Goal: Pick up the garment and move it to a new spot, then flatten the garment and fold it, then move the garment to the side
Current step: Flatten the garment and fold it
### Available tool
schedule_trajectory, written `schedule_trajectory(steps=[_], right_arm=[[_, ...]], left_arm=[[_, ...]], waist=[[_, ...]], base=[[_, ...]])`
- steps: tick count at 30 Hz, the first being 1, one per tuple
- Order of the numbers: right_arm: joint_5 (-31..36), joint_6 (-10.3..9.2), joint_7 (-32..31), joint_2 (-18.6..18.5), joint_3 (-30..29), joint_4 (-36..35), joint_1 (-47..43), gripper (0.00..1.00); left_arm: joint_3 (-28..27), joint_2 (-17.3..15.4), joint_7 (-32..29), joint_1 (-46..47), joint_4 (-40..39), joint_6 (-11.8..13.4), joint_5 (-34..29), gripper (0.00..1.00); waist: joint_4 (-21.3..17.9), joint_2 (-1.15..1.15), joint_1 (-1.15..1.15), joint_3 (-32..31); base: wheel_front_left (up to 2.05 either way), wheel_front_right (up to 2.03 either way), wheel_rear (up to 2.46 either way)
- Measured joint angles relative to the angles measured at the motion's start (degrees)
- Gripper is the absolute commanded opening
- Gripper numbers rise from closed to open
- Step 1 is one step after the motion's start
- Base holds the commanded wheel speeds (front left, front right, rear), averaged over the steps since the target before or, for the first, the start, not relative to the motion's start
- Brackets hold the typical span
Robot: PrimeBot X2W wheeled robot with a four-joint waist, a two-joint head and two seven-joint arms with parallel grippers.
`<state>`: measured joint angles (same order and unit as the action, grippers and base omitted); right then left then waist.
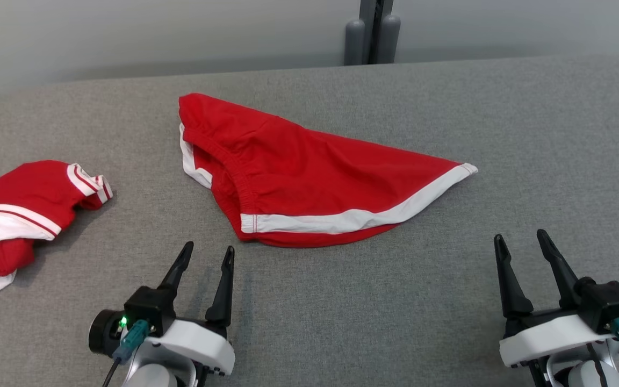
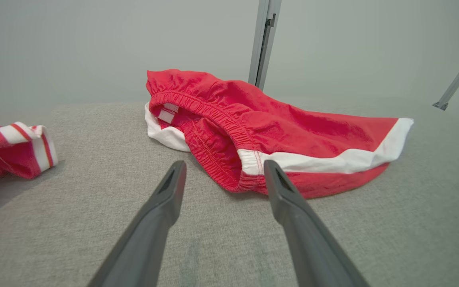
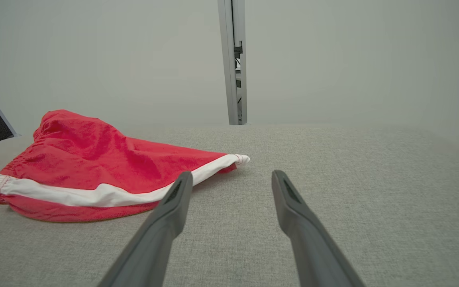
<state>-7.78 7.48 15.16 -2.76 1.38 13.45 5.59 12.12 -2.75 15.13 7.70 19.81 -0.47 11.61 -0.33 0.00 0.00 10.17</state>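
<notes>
My left gripper will next take hold of the garment by its white-trimmed waistband corner (image 1: 247, 223), because the waistband edge (image 1: 237, 173) is standing up open while the rest lies slack.
The garment (image 1: 309, 172) is a pair of red shorts with a white side stripe and an elastic waistband, lying bunched in the middle of the grey table (image 1: 449, 107). Its waistband opening (image 2: 197, 119) faces my left gripper (image 1: 207, 250), which stands open just short of the shorts' near left edge, holding nothing. In the left wrist view my left gripper (image 2: 224, 167) points at the waistband's near corner. My right gripper (image 1: 522, 239) is open at the lower right, apart from the cloth. In the right wrist view the right gripper (image 3: 231, 177) sits right of the shorts (image 3: 94, 167), whose white-tipped corner (image 3: 241, 159) lies beyond the left finger.
A second red and white piece of clothing (image 1: 19, 209) lies crumpled at the table's left edge, its striped cuff (image 2: 30, 145) visible in the left wrist view. A grey post (image 1: 371, 32) stands behind the table against a pale wall.
</notes>
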Motion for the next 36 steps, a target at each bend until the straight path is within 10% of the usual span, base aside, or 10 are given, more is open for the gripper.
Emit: schedule_trajectory(steps=[25, 26, 30, 36], right_arm=[[-0.1, 0.0, 0.0, 0.0, 1.36, 0.7, 4.91, 1.0], [-0.15, 0.0, 0.0, 0.0, 1.34, 0.7, 4.96, 1.0], [-0.45, 0.0, 0.0, 0.0, 1.32, 0.7, 4.97, 1.0], [-0.77, 0.0, 0.0, 0.0, 1.6, 0.71, 4.99, 1.0]], left_arm=[[1.54, -0.01, 0.0, 10.39, 7.38, -4.17, 4.56, 1.0], [1.36, 0.0, 0.0, 10.53, 7.3, -4.27, 4.65, 0.97], [1.52, -0.01, 0.0, 10.53, 7.59, -4.87, 5.52, 0.08], [1.53, 0.0, 0.0, 10.83, 6.78, -5.34, 5.89, 0.0]], waist=[[-3.89, 0.0, 0.0, 8.8], [-4.02, 0.0, 0.0, 8.88], [-4.24, 0.0, 0.0, 9.12], [-3.96, 0.0, 0.0, 9.35]], base=[[0.0, 0.0, 0.0], [0.0, 0.0, 0.0], [0.0, 0.0, 0.0], [0.0, 0.0, 0.0]])
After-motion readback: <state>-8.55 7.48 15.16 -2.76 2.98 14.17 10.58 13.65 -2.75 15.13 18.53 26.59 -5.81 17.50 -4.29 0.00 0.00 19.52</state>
